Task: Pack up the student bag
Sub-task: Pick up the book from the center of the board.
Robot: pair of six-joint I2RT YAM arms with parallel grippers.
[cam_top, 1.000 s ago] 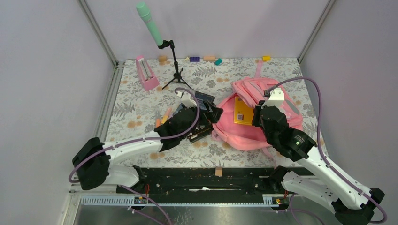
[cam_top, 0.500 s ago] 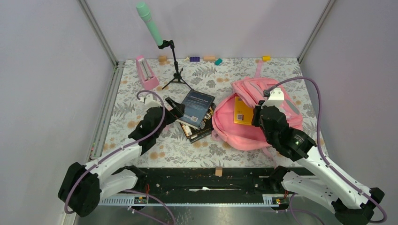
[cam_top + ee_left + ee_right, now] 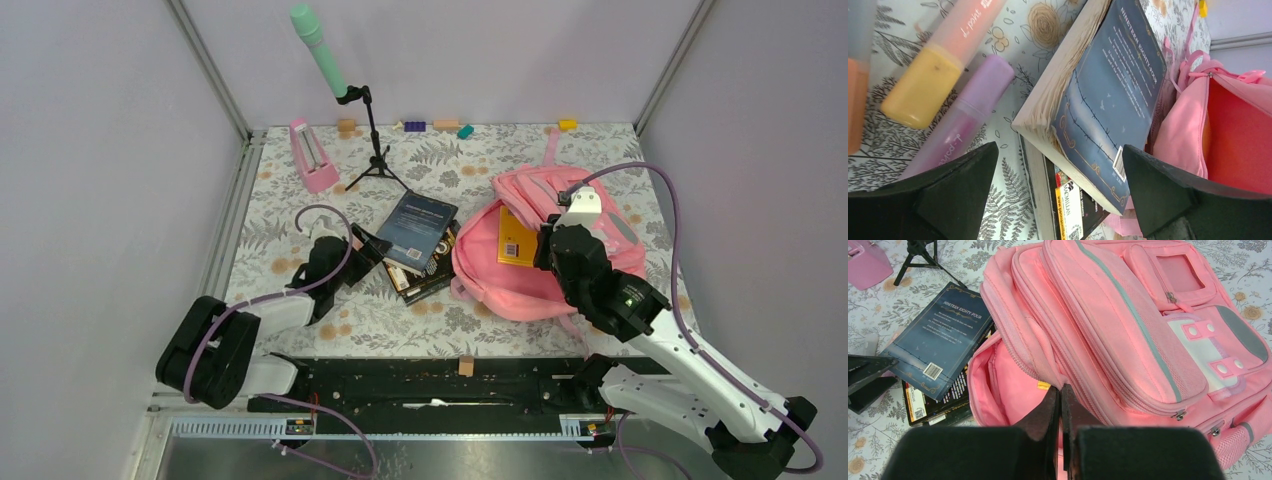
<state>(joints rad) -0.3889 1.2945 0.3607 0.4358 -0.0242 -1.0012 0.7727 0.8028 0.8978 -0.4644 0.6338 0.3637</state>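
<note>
The left gripper should next grip the blue book by its short edge (image 3: 403, 267) beside the barcode, which leaves the blue book's other end free to enter the bag (image 3: 505, 285).
The student bag (image 3: 505, 285) lies on its back at centre right, its main compartment gaping towards the left, with a yellow book (image 3: 517, 238) inside. My right gripper (image 3: 547, 248) is shut on the zipper rim of the student bag (image 3: 1128, 325), pinching it at the opening (image 3: 1060, 390). A blue book (image 3: 418, 228) rests on a black book (image 3: 425, 278) just left of the bag. My left gripper (image 3: 365, 245) stands open and empty beside them. In the left wrist view the blue book (image 3: 1108, 95) lies ahead of my left gripper (image 3: 1059, 150), with an orange marker (image 3: 933, 70) and a purple marker (image 3: 968, 115) to the left.
A pink metronome (image 3: 313, 160) and a tripod stand (image 3: 372, 150) with a green microphone stand at the back left. Small coloured blocks (image 3: 446, 125) line the back wall. A wooden block (image 3: 465, 366) sits on the near rail.
My left arm has drawn back from the books towards the near left, gripper open and empty. The right gripper has kept its hold on the bag's rim.
</note>
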